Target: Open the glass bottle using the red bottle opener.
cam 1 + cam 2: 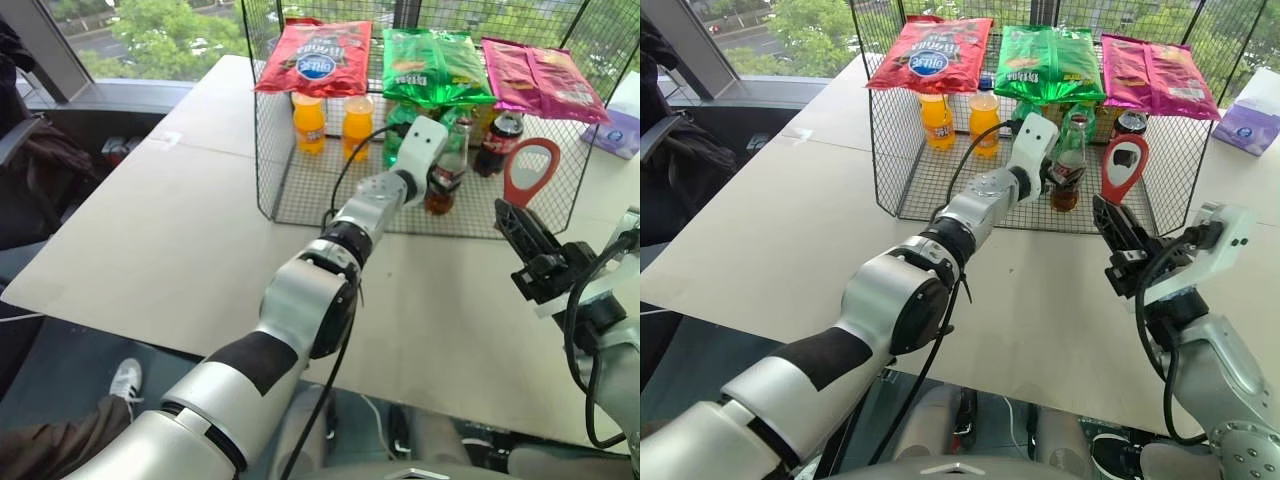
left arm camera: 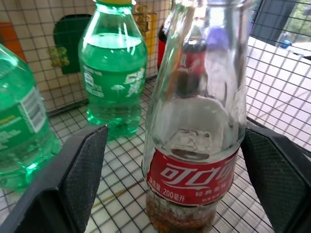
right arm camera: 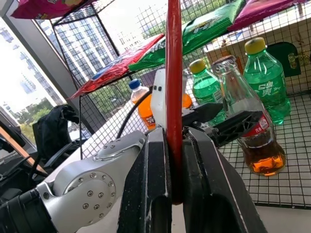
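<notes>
My left gripper closes on the red label band (image 2: 190, 178) of the glass bottle next, since my fingers stand on either side of it and closing would catch it.
The glass bottle (image 1: 444, 178), clear with a red label band and a little brown cola at the bottom, stands upright on the wire floor of the mesh rack (image 1: 300, 190). My left gripper (image 2: 172, 133) reaches into the rack and is open, one finger on each side of the bottle at label height; the left wrist view shows a gap beside the bottle. My right gripper (image 1: 515, 225) hangs in front of the rack, to the right of the bottle, shut on the narrow end of the red bottle opener (image 1: 530, 168). The opener's oval loop points up.
Inside the rack stand two orange drink bottles (image 1: 309, 122), green plastic bottles (image 2: 112, 73) and a dark plastic cola bottle with a red cap (image 1: 497, 142). Snack bags (image 1: 436, 62) lie on its top. A purple pack (image 1: 617, 134) sits at the far right of the white table (image 1: 180, 230).
</notes>
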You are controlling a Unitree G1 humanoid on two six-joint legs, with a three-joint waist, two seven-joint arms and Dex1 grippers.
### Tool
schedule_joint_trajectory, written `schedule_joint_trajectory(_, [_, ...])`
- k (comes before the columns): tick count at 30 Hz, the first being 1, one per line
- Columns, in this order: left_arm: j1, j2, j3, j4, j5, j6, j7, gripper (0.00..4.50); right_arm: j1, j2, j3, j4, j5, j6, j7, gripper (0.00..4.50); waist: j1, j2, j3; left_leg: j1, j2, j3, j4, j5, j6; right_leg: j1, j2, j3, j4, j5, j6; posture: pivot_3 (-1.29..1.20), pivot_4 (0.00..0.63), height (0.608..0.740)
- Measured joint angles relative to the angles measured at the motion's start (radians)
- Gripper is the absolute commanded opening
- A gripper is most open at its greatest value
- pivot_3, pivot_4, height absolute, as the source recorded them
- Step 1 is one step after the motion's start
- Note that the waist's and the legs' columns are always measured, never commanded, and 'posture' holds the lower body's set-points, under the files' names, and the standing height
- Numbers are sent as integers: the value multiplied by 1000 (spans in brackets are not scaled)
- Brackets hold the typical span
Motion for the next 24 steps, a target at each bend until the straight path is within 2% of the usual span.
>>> schedule_joint_trajectory(10, [0, 0, 0, 0, 8, -12, -18, 4359, 6, 0, 22, -4, -10, -5, -15, 0, 0, 0, 0, 0, 0, -1, 3, 0, 1, 1, 0, 0, 1, 0, 0, 0, 150, 740])
schedule_joint_trajectory(11, [0, 0, 0, 0, 8, -13, -19, 3827, 6, 0, 24, -5, -13, -6, -16, 0, 0, 0, 0, 0, 0, -1, 4, 0, 1, 1, 0, -1, 1, 0, 0, 0, 150, 740])
schedule_joint_trajectory(12, [0, -1, 0, 0, 8, -14, -24, 3734, 6, 0, 28, -5, -15, -7, -18, 0, 0, 0, 0, 0, 0, -1, 5, -1, 1, 1, 0, 0, 2, 0, 0, 0, 150, 740])
schedule_joint_trajectory(15, [0, -1, 4, 0, 8, -17, -40, 2382, 14, 0, 29, -9, -22, -14, -23, 0, 0, 0, 0, 0, 1, -1, 6, -1, 2, 2, 0, 0, 2, 0, 0, 0, 150, 740])
schedule_joint_trajectory(16, [0, -1, 8, 1, 9, -17, -41, 2254, 17, 0, 29, -11, -23, -17, -27, 0, 0, 0, 0, 0, 1, -1, 6, -1, 2, 2, 0, 0, 2, 0, 1, 0, 150, 740])
schedule_joint_trajectory(24, [0, -1, 18, 3, 14, -20, -56, 2254, 27, 0, 31, -16, -35, -30, -34, 0, 1, 0, 0, -1, 1, -1, 9, -2, 3, 2, 0, 0, 2, 1, 2, 0, 150, 740])
